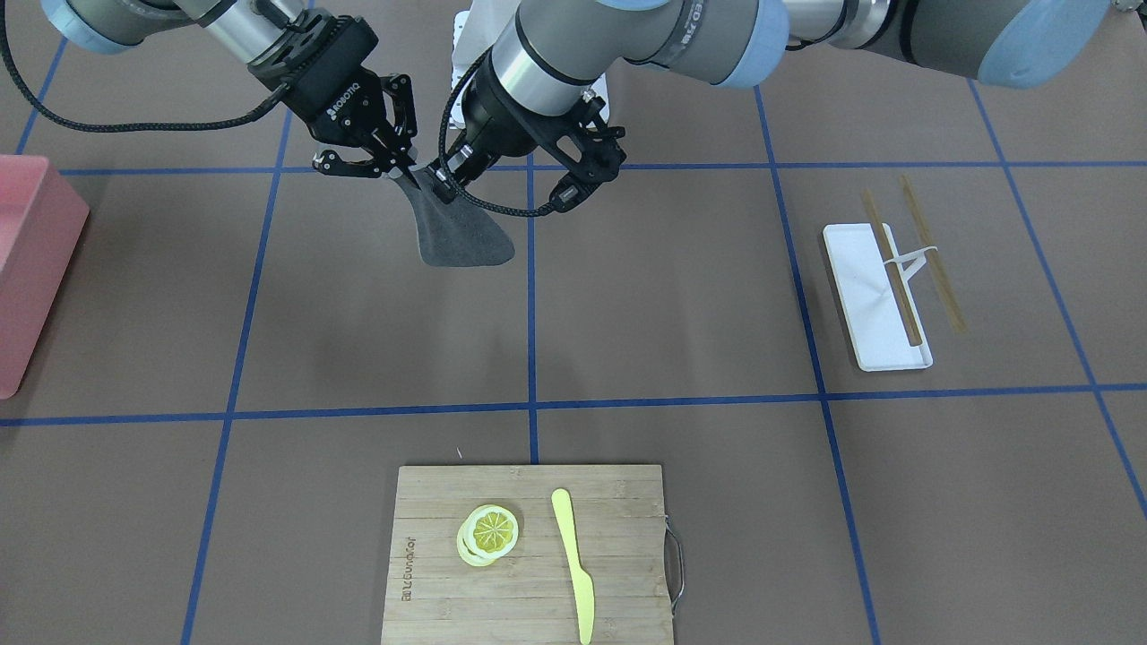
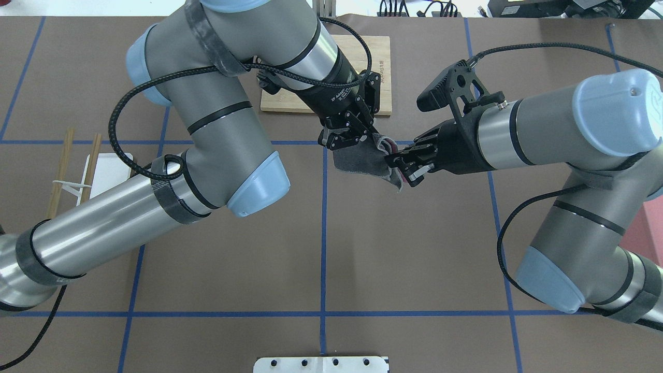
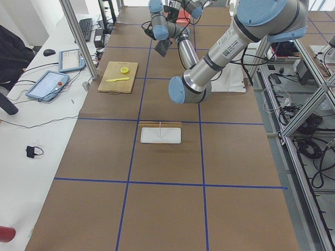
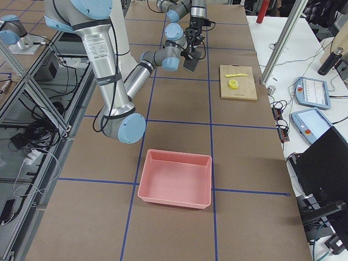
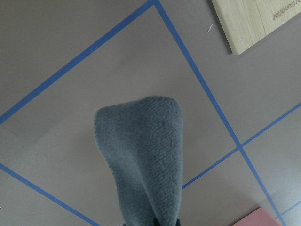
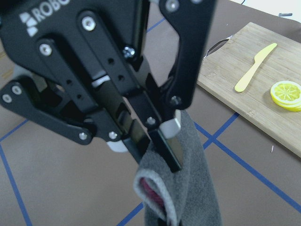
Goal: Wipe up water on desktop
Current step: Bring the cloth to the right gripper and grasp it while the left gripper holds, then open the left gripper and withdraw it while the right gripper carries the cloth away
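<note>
My right gripper already holds the folded grey cloth (image 1: pixel 464 236) by its top corner, so my left gripper should next open and let go of it.
A grey cloth (image 1: pixel 461 231) hangs in the air over the brown desktop (image 1: pixel 672 296), which is marked by blue tape lines. My left gripper (image 1: pixel 444 184) is shut on the cloth's top corner; this shows in the overhead view (image 2: pixel 370 137) and in the right wrist view (image 6: pixel 162 141). The cloth (image 5: pixel 146 155) dangles below it and is pink inside the fold (image 6: pixel 153 193). My right gripper (image 1: pixel 367 167) is shut on the cloth's top too, with its fingers at the cloth's edge (image 2: pixel 406 167). I see no water on the desktop.
A bamboo cutting board (image 1: pixel 448 573) with a lemon slice (image 1: pixel 488 531) and a yellow knife (image 1: pixel 573 564) lies at the table's far edge from me. A white tray (image 1: pixel 874 296) with chopsticks (image 1: pixel 892 278) is on my left. A pink bin (image 1: pixel 31 260) is on my right.
</note>
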`<action>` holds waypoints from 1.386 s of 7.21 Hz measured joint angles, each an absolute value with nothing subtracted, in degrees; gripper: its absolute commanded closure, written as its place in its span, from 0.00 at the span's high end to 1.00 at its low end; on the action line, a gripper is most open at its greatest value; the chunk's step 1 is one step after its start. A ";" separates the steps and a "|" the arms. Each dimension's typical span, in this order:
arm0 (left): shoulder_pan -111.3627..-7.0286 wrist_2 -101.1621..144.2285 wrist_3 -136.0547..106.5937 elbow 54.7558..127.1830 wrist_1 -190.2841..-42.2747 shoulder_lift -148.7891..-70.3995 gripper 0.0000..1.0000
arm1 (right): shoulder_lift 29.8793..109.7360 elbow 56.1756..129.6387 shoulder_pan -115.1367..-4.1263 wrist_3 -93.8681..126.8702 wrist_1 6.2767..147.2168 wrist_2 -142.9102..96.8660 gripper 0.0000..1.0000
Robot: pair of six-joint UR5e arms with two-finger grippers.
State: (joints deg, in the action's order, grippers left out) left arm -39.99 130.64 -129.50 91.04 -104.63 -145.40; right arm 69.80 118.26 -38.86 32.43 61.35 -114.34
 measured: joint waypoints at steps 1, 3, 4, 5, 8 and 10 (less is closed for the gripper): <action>-40.07 130.44 -128.85 91.20 -104.67 -145.22 0.97 | 69.99 118.37 -38.93 32.98 61.32 -114.43 0.00; -41.73 130.28 -124.04 93.54 -104.41 -143.05 0.98 | 72.02 119.19 -39.43 33.10 61.33 -114.66 0.00; -43.93 130.26 -118.92 96.33 -104.26 -140.29 0.98 | 73.77 119.61 -40.22 32.89 61.29 -114.80 0.00; -46.45 130.24 -112.46 100.16 -104.11 -136.30 0.98 | 75.65 119.88 -41.46 32.75 61.29 -115.01 0.00; -50.28 127.17 -98.53 105.89 -102.19 -129.21 0.98 | 82.08 120.23 -45.99 32.52 61.87 -115.24 0.00; -52.49 122.89 -86.17 108.90 -94.45 -127.93 0.98 | 85.27 119.89 -49.49 30.10 65.22 -115.15 0.00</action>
